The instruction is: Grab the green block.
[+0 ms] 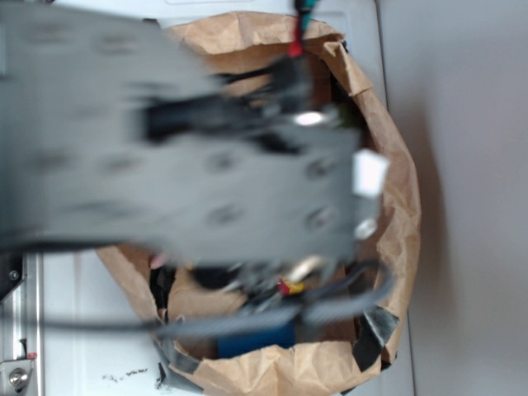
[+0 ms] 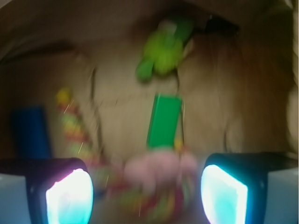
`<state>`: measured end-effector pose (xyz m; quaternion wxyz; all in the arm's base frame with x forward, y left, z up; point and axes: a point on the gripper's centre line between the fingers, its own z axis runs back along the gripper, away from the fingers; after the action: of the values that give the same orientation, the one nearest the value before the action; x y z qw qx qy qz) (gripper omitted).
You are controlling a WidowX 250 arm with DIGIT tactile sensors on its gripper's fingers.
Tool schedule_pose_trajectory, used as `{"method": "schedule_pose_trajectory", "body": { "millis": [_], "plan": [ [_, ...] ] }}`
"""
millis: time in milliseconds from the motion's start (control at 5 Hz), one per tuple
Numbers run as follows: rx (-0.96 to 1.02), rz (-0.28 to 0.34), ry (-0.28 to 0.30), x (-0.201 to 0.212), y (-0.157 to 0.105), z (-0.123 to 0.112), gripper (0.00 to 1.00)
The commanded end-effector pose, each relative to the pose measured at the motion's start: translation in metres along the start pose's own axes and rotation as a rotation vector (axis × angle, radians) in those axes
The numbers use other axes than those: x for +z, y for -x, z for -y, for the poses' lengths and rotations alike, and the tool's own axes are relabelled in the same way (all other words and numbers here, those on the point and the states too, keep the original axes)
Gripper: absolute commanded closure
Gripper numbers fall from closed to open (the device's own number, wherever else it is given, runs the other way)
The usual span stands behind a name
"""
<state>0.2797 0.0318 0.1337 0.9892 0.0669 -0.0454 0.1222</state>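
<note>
Next, the gripper grabs the block by its end beside the pink soft toy, to get the green block (image 2: 163, 120) out of the bag.
In the wrist view the green block (image 2: 163, 120) lies flat on the brown paper floor of the bag, upright in the picture, just beyond the middle. My gripper (image 2: 147, 193) hangs above the bag floor with its two glowing fingers (image 2: 69, 196) wide apart, open and holding nothing. The block is ahead of the fingertips, not between them. A pink soft toy (image 2: 161, 170) on a multicoloured rope lies between block and gripper. In the exterior view the blurred arm (image 1: 206, 173) covers the bag's inside and the green block is hidden.
A lime-green plush toy (image 2: 164, 49) lies beyond the block. A dark blue block (image 2: 32, 132) (image 1: 256, 338) sits at the left, next to a coloured rope (image 2: 70, 123). Brown paper bag walls (image 1: 396, 198) surround everything. Outside the bag is a white table (image 1: 82, 330).
</note>
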Motion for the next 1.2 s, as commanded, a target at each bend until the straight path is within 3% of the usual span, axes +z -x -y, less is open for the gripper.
{"method": "schedule_pose_trajectory", "body": {
  "millis": [0, 400, 800, 1000],
  "plan": [
    [-0.012, 0.079, 0.073, -0.026, -0.018, -0.016, 0.00],
    [0.023, 0.075, 0.113, -0.044, -0.017, -0.026, 0.00],
    [0.058, 0.120, 0.176, -0.057, -0.013, -0.028, 0.00],
    [0.058, 0.120, 0.180, -0.066, -0.017, -0.027, 0.00]
  ]
}}
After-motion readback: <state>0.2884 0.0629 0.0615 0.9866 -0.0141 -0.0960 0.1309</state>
